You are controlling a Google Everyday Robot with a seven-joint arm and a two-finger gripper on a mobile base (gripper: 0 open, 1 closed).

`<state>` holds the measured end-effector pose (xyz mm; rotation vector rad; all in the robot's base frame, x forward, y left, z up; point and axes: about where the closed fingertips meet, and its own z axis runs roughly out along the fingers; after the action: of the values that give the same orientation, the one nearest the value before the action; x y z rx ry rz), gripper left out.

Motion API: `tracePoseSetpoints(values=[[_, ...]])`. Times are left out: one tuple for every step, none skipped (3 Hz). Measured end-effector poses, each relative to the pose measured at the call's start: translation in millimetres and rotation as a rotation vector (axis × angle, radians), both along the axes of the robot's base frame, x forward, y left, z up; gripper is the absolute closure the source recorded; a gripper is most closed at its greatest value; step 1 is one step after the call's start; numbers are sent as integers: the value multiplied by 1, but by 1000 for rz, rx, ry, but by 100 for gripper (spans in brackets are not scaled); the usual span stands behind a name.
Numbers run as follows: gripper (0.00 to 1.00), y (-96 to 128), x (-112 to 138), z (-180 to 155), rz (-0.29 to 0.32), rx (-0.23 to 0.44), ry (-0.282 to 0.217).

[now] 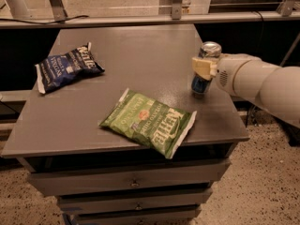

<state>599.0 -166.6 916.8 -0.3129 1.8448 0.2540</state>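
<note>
The base of the can is out past the green bag's corner, so my gripper needs to move the can behind the bag before letting it go.
My gripper (pixel 204 67) comes in from the right on a white arm and is shut on a blue drink can (pixel 203 82) with a silver top. The can is held tilted just above the grey table (pixel 140 50) near its right edge. One cream finger pad (pixel 202 66) lies across the can's upper half and hides part of it. A green Kettle chip bag (pixel 149 121) lies flat to the can's left, near the front edge. A dark blue Kettle chip bag (pixel 68 67) lies at the table's left side.
The table tops a cabinet with drawers (pixel 133 182) below its front edge. A metal rail (pixel 140 18) and frame posts run behind the table. Speckled floor (pixel 262 182) shows to the right, under the arm.
</note>
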Motion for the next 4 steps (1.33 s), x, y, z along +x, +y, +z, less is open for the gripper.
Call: tracePoseSetpoints(values=[[100, 28, -1, -6, 46, 45, -5], [100, 47, -4, -8, 94, 65, -13], [100, 61, -11, -11, 139, 78, -15], [83, 75, -16, -15, 196, 78, -6]])
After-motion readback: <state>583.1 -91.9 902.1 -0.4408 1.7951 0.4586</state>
